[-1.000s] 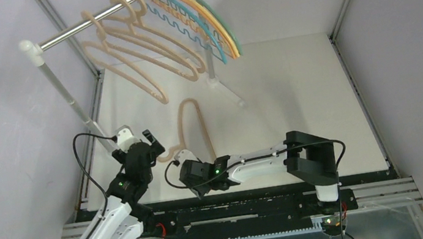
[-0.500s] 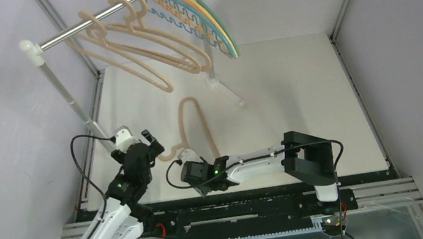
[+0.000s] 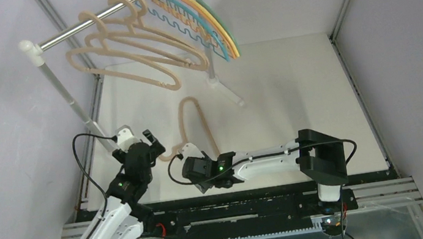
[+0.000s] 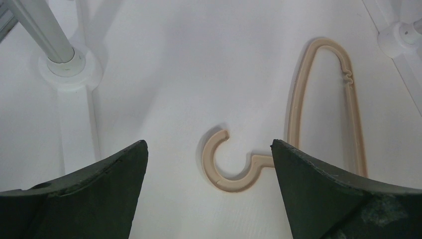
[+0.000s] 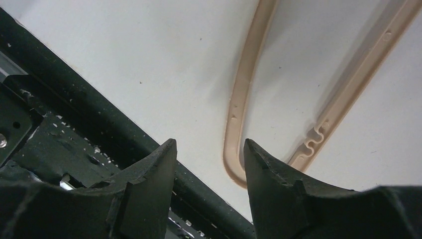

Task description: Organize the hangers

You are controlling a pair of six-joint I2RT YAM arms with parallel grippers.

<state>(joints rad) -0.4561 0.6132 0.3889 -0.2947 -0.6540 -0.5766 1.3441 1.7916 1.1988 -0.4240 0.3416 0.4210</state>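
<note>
The right gripper grabs the beige hanger by its plain bar at the hanger's near end point(image 5: 234, 125) next, so the hanger's hook stays free to hang on the bar for hangers.
One thick beige hanger point(image 3: 191, 117) lies flat on the white table, with its hook point(image 4: 226, 167) pointing to the left. My left gripper point(image 3: 154, 142) hovers over that hook, open and empty; in the left wrist view the hook lies between the spread fingers of the gripper point(image 4: 209, 145). My right gripper point(image 3: 200, 178) is low over the hanger's near end, by the table's front edge. In its wrist view the gripper point(image 5: 209, 144) is open with nothing between the fingers, and the hanger's tip point(image 5: 234, 149) is just beside the right finger. Several beige hangers point(image 3: 126, 50) and thin coloured ones point(image 3: 202, 22) hang on the rail.
The silver rail point(image 3: 74, 32) stands on white poles, with one foot point(image 4: 67, 64) left of the hook and the other point(image 4: 403, 37) further back, just right of the lying hanger. The black front frame point(image 5: 74, 129) runs close under my right gripper. Grey walls close in both sides.
The lower ends of the beige hangers on the rail have swung up and to the right. My right arm has shifted slightly right, along the hanger's near end. The left gripper has barely moved.
</note>
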